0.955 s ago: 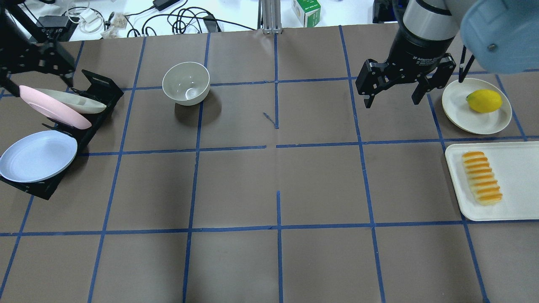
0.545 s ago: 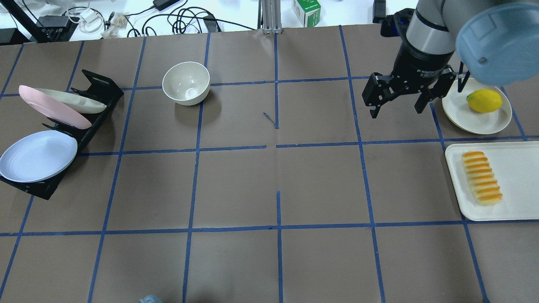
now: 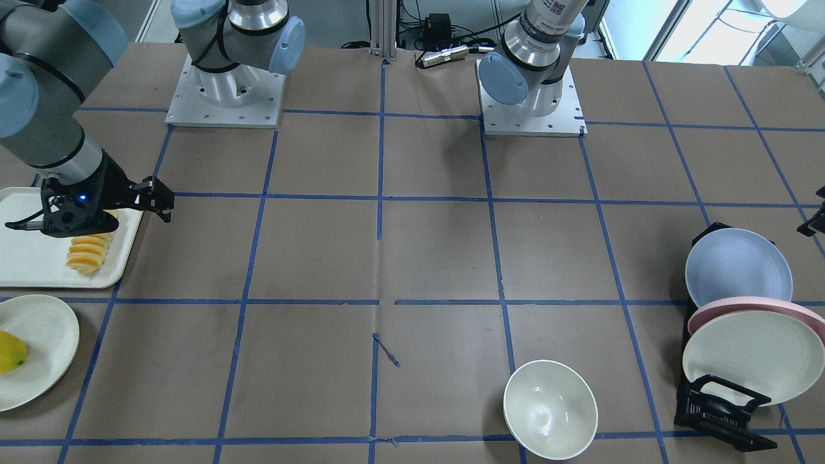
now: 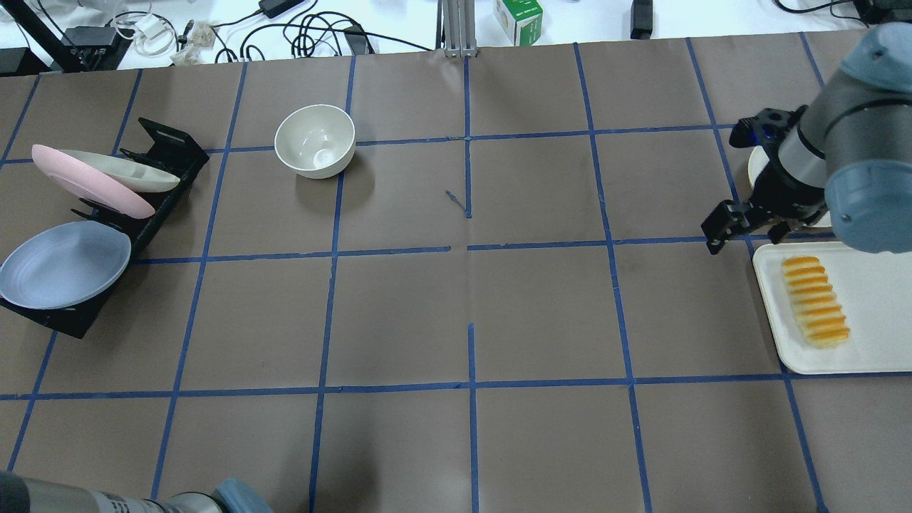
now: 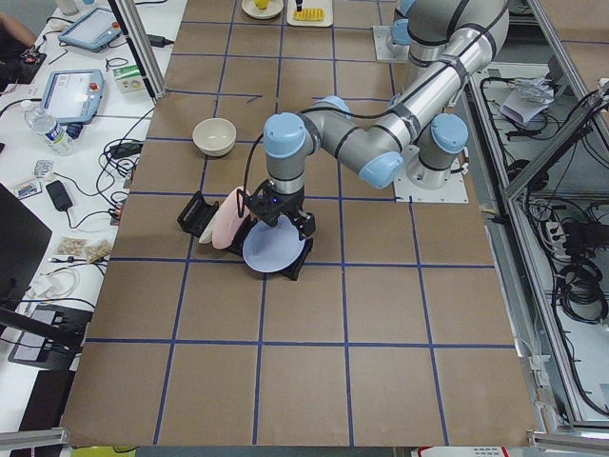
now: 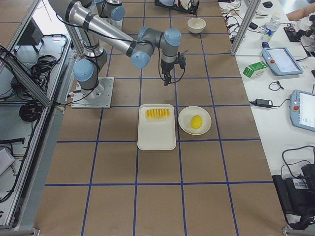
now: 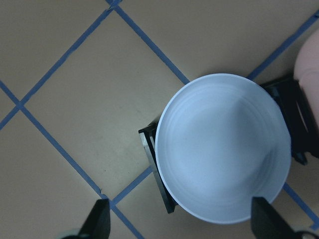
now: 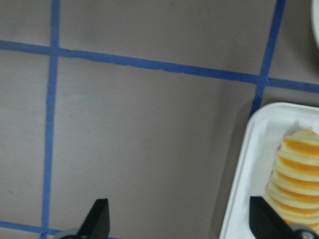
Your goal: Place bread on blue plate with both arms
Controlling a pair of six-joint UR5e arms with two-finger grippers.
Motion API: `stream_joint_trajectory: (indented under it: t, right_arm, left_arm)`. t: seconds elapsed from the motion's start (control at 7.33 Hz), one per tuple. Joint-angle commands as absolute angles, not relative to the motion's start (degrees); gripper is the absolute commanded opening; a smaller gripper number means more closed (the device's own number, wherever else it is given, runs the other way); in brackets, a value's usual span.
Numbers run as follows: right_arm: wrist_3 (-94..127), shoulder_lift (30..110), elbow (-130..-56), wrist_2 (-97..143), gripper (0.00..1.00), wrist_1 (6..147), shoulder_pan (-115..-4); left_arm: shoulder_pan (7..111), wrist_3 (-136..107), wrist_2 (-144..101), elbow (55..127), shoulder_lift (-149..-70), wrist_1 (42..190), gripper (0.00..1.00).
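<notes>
The blue plate is too wide for the fingers across its side (image 3: 738,268), so I should grab it next with my left gripper by its thin free rim (image 3: 690,263).
The bread (image 4: 816,301) lies on a white tray (image 4: 876,285) at the right edge; it also shows in the front view (image 3: 90,248) and right wrist view (image 8: 299,174). My right gripper (image 4: 741,229) is open and empty, above the table beside the tray's far left corner (image 8: 179,221). The blue plate (image 4: 64,263) leans in the front slot of a black rack (image 4: 167,153) at the far left. My left gripper (image 7: 182,221) hovers open and empty above the blue plate (image 7: 222,149), apart from it. It is out of the overhead view.
A pink plate (image 4: 89,182) and a cream plate (image 4: 121,169) stand in the same rack. A cream bowl (image 4: 315,140) sits at the back left of centre. A lemon (image 3: 9,351) rests on a cream plate (image 3: 38,348) beyond the tray.
My right gripper has moved down and toward the tray's far left corner, staying open. My left arm has left the overhead view's top left; part of it now shows at the bottom left.
</notes>
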State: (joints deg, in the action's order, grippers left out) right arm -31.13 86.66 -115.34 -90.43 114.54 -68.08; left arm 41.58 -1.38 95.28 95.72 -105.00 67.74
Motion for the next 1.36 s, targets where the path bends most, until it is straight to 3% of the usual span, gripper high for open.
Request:
stream_joint_trajectory:
  t: [0.0, 0.41, 0.55, 0.82, 0.95, 1.09, 1.23]
  right_arm:
    - [-38.7, 85.0, -119.7, -94.2, 1.0, 121.3, -61.4]
    - [-44.3, 79.0, -120.7, -96.1, 1.0, 127.6, -56.7]
    - [-47.8, 77.1, -120.3, -96.1, 1.0, 128.7, -55.6]
    - [-48.5, 74.5, -120.5, -96.1, 1.0, 133.4, -55.5]
    - [-48.6, 74.4, -120.7, -96.0, 1.0, 133.2, -55.5]
    - [-48.4, 74.6, -120.6, -96.1, 0.78, 132.2, -55.5]
    - [-48.5, 75.1, -120.5, -96.1, 0.41, 131.5, -55.5]
  left_arm:
    - [39.5, -1.5, 95.3, 99.9, -108.7, 60.7, 1.0]
    - [39.4, -1.5, 93.6, 100.2, -111.9, 58.4, 0.99]
    - [39.4, -1.6, 93.3, 100.1, -111.9, 58.6, 0.62]
    - [39.2, -2.7, 93.3, 100.2, -111.9, 59.1, 0.29]
    - [39.1, -2.7, 93.3, 100.3, -111.9, 59.3, 0.26]
    - [38.9, -2.4, 93.3, 100.0, -111.6, 61.2, 0.1]
    - [38.8, -1.8, 93.5, 100.0, -111.3, 62.0, 0.0]
